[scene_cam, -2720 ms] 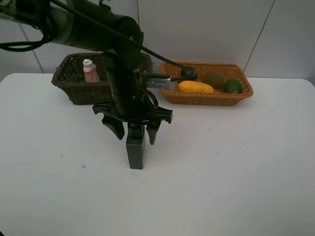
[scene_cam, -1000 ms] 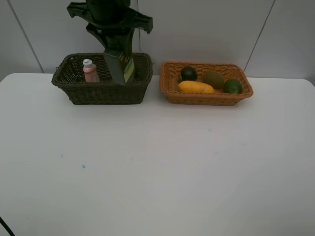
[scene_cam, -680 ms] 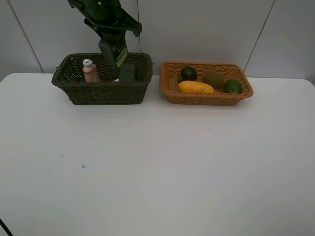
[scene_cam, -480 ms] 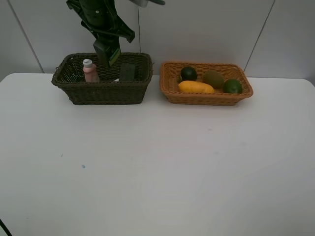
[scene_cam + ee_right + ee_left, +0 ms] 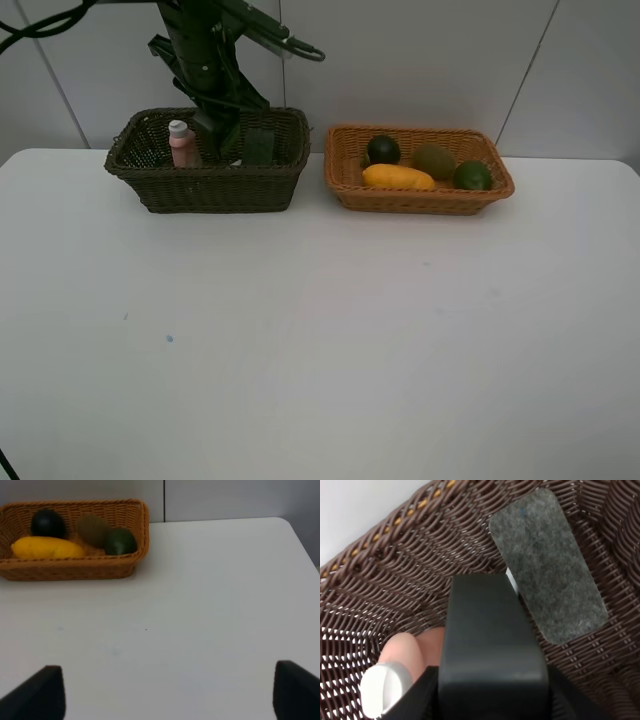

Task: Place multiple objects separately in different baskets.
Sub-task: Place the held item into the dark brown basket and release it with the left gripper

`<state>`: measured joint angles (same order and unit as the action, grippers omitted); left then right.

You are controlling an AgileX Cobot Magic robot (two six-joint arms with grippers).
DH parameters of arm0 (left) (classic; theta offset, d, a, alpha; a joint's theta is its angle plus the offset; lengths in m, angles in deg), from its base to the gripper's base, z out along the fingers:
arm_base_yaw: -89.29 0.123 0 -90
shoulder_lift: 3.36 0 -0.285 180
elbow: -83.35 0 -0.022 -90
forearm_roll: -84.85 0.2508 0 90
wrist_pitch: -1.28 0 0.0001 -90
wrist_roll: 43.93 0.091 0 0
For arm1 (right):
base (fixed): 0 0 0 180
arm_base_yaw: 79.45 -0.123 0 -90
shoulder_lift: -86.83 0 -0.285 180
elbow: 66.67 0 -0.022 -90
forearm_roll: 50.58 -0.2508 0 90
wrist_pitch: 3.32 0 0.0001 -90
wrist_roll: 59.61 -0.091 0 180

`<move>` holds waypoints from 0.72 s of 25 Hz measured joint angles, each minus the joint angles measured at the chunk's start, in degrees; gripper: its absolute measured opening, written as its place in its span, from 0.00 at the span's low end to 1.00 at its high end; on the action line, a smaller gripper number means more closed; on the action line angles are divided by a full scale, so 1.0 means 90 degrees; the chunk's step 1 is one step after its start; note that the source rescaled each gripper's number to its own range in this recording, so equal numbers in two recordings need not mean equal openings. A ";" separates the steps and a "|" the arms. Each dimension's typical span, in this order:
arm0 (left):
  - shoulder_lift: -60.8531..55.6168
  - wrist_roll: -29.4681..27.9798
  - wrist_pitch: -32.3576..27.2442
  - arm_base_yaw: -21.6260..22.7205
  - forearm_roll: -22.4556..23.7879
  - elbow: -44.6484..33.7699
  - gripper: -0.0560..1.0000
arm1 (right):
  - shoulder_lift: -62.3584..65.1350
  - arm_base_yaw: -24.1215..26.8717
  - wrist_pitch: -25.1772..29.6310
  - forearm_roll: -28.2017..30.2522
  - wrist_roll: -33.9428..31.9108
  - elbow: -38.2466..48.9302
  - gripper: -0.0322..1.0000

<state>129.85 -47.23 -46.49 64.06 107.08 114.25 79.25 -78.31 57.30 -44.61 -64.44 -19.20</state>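
The dark bottle reaches down inside the dark basket in the left wrist view. My left gripper will let go of the bottle next.
My left gripper point(image 5: 220, 122) reaches down into the dark basket point(image 5: 205, 187), shut on the dark bottle, which hangs upright inside. Beside the dark bottle the pink bottle point(image 5: 181, 143) stands on one side and the flat grey-black block point(image 5: 547, 565) lies on the other. The orange basket point(image 5: 420, 198) holds the mangosteen point(image 5: 383, 149), mango point(image 5: 398, 177), kiwi point(image 5: 434, 160) and lime point(image 5: 472, 175). In the right wrist view my right gripper point(image 5: 172, 692) hovers open over bare table, well short of the orange basket point(image 5: 75, 566). It does not appear in the exterior view.
Both baskets stand side by side at the table's far edge, close to the wall. The white tabletop point(image 5: 320, 340) spreads out in front of them. The left arm rises above the dark basket's rear rim.
The left arm has swung a little left and lowered the dark bottle from above the dark basket's rim down into it. The left gripper has closed on the dark bottle.
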 joint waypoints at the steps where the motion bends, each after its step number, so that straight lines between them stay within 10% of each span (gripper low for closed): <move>1: 0.0021 0.0000 0.0036 0.0000 -0.0001 0.0000 0.44 | 0.0000 0.0000 0.0000 0.0000 0.0000 0.0000 1.00; 9: 0.0081 0.0008 0.0144 0.0000 -0.0012 0.0000 0.44 | 0.0000 0.0000 0.0000 0.0000 0.0000 0.0000 1.00; 13: 0.0081 0.0025 0.0228 0.0000 -0.0030 0.0012 0.87 | 0.0000 0.0000 0.0000 0.0000 0.0000 0.0000 1.00; 18: 0.0081 0.0025 0.0221 0.0000 -0.0015 0.0012 0.99 | 0.0000 0.0000 0.0000 0.0000 0.0000 0.0000 1.00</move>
<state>130.58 -47.00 -44.50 64.06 106.95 114.36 79.25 -78.31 57.30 -44.61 -64.44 -19.20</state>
